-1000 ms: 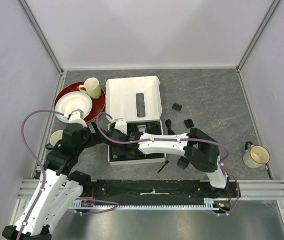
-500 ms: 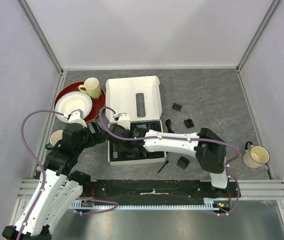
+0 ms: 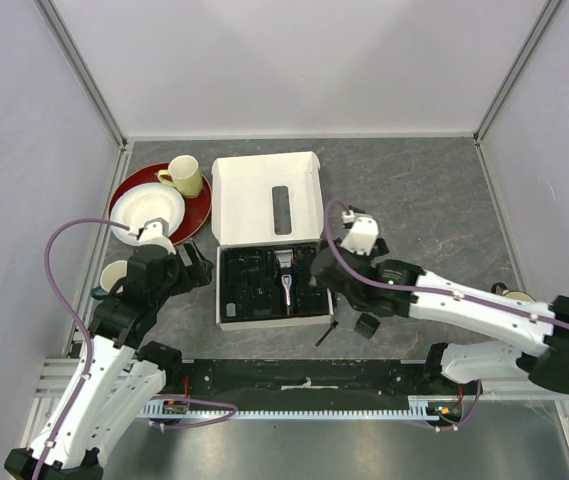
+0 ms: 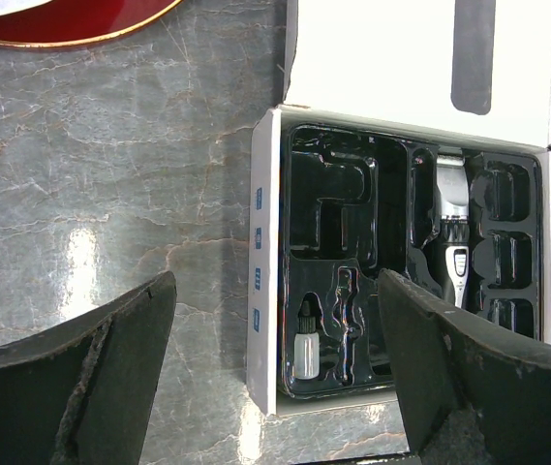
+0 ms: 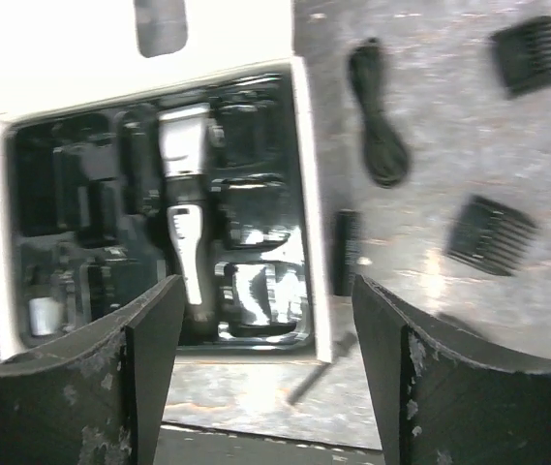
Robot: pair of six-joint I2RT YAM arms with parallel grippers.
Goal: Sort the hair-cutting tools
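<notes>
The robot's right gripper should next grab the small black cylinder beside the box at the middle of its length, so both ends stay free to fit the tray's narrow slot.
The black-and-silver clipper lies in the black tray of the open white box. My right gripper hovers open and empty by the box's right wall. The right wrist view shows the clipper, the coiled cord, two comb attachments and the thin brush on the table. My left gripper hangs open beside the box's left wall, holding nothing. A small white bottle sits in the tray.
A red plate with a white plate and a yellow mug stands at the back left. Another mug is by my left arm. More comb attachments lie right of the box.
My right arm has pulled back from over the tray's left part to the box's right side, and its jaws have opened. The left arm has not moved.
</notes>
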